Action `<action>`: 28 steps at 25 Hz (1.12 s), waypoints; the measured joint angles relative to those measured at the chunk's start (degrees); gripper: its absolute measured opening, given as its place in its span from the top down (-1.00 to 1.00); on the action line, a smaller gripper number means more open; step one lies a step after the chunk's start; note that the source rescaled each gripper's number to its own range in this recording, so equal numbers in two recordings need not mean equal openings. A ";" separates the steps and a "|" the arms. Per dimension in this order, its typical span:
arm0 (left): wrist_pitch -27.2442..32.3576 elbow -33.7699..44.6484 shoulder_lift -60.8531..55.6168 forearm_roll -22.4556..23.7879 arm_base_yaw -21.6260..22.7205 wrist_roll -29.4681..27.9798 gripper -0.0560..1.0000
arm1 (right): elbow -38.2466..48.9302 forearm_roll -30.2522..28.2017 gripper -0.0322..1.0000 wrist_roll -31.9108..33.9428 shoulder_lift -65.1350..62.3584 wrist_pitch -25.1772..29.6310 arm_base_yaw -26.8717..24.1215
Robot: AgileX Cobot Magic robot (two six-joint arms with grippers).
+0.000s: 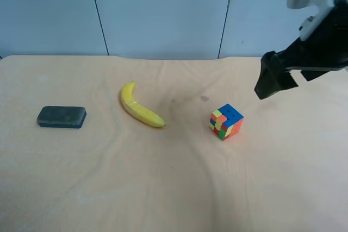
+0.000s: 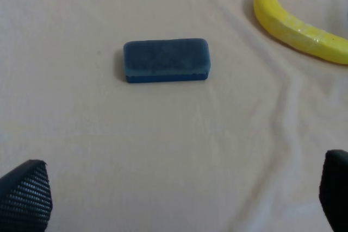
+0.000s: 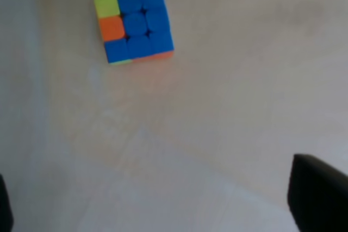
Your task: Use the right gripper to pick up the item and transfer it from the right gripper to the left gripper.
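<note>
The puzzle cube's orange side [image 1: 236, 127] should stay free for my left gripper, so my right gripper will grab the puzzle cube by its multicoloured side [image 1: 218, 124] next.
The item, a small puzzle cube [image 1: 226, 121] with a mostly blue top, sits on the tan cloth at right of centre. In the right wrist view the cube [image 3: 133, 23] lies ahead of the fingers and apart from them. My right gripper [image 1: 270, 81] hangs in the air above and to the right of the cube. It is open and empty in its wrist view [image 3: 163, 210], with one fingertip [image 3: 318, 196] at each lower corner. My left gripper [image 2: 179, 199] is open and empty. It is out of the exterior high view.
A yellow banana [image 1: 140, 107] lies left of the cube. A dark grey-green block [image 1: 61, 116] lies at far left. In the left wrist view, the block [image 2: 166, 60] and banana [image 2: 299, 28] lie ahead of the left gripper. The tan cloth [image 1: 174, 188] is wrinkled.
</note>
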 joint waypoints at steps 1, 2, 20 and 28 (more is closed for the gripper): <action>0.00 0.00 0.00 0.00 0.00 0.00 -1.00 | -1.11 0.02 -1.00 -0.07 2.03 0.99 0.00; 0.00 0.00 0.00 0.00 0.00 0.00 -1.00 | -2.36 0.17 -1.00 -0.07 3.60 1.61 0.00; 0.00 0.00 0.00 0.00 0.00 0.00 -1.00 | -9.80 3.24 -1.00 -9.98 27.10 -3.94 0.06; 0.00 0.00 0.00 0.00 0.00 0.00 -1.00 | -9.80 1.73 -1.00 -10.71 31.52 -8.91 0.06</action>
